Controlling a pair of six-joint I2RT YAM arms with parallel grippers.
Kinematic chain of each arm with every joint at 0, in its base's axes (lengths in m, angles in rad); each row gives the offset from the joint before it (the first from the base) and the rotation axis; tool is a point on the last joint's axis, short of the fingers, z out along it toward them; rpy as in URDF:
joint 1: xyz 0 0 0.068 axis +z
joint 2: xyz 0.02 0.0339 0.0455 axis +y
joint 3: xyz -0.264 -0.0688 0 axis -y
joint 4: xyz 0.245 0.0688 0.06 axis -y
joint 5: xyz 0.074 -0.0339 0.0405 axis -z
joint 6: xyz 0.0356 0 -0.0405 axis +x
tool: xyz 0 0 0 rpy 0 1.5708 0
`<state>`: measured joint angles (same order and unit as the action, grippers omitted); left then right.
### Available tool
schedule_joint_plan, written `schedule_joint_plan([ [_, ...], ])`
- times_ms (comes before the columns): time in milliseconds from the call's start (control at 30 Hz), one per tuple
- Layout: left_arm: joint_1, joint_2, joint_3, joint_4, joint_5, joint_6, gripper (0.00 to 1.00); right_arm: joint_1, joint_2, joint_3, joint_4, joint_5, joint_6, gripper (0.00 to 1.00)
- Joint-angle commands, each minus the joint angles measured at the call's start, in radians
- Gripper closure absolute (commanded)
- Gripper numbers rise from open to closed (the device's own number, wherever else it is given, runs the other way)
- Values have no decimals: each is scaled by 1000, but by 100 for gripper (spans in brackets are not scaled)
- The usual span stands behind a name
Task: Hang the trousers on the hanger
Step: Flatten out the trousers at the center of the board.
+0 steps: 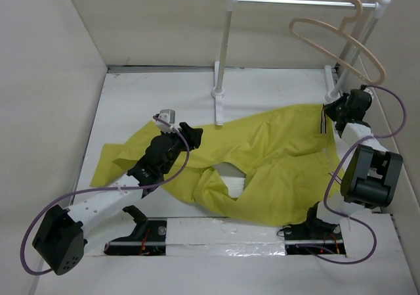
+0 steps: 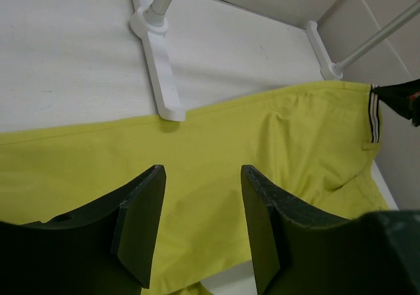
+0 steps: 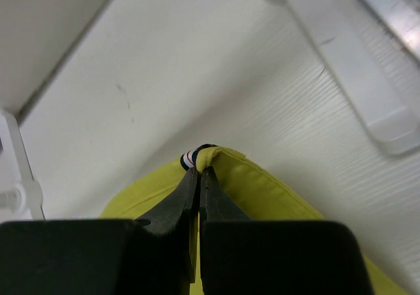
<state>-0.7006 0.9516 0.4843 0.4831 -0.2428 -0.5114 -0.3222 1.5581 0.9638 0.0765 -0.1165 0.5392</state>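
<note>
Next, my left gripper grabs the trousers' leg edge, away from the striped waistband, to pull the trousers straight for the hanger.
The mustard-yellow trousers lie spread across the white table, legs to the left, striped waistband at the right. The beige hanger hangs by its hook from the rack's rail at the back right. My right gripper is shut on the waistband corner; in the right wrist view the fingers pinch the yellow cloth beside the striped band. My left gripper is open and empty just above a trouser leg; in the left wrist view its jaws stand wide over yellow cloth.
A white rail rack with two posts stands at the back; its left foot touches the trousers' upper edge, also seen in the left wrist view. Beige walls enclose the table left, back and right. Purple cables loop off both arms.
</note>
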Motion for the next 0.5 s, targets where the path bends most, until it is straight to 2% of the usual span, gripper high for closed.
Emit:
schedule_joint_plan([
  [0,-5,3,14,23,-21,-6,53,-23,-27,13,195,93,70,100],
  [67,4,3,20,3,-49,-13,51,-23,-3,32,201,141,88,100],
  [233,76,13,-10,-24,-167,-67,36,-25,59,88,194,133,93,100],
  [300,137,19,-44,-43,-164,-116,35,-9,57,82,207,181,96,100],
  [367,246,9,-70,-70,-139,-180,35,-9,36,52,209,218,119,100],
  [467,367,-51,-128,-148,-112,-243,36,-18,-6,0,296,239,143,100],
])
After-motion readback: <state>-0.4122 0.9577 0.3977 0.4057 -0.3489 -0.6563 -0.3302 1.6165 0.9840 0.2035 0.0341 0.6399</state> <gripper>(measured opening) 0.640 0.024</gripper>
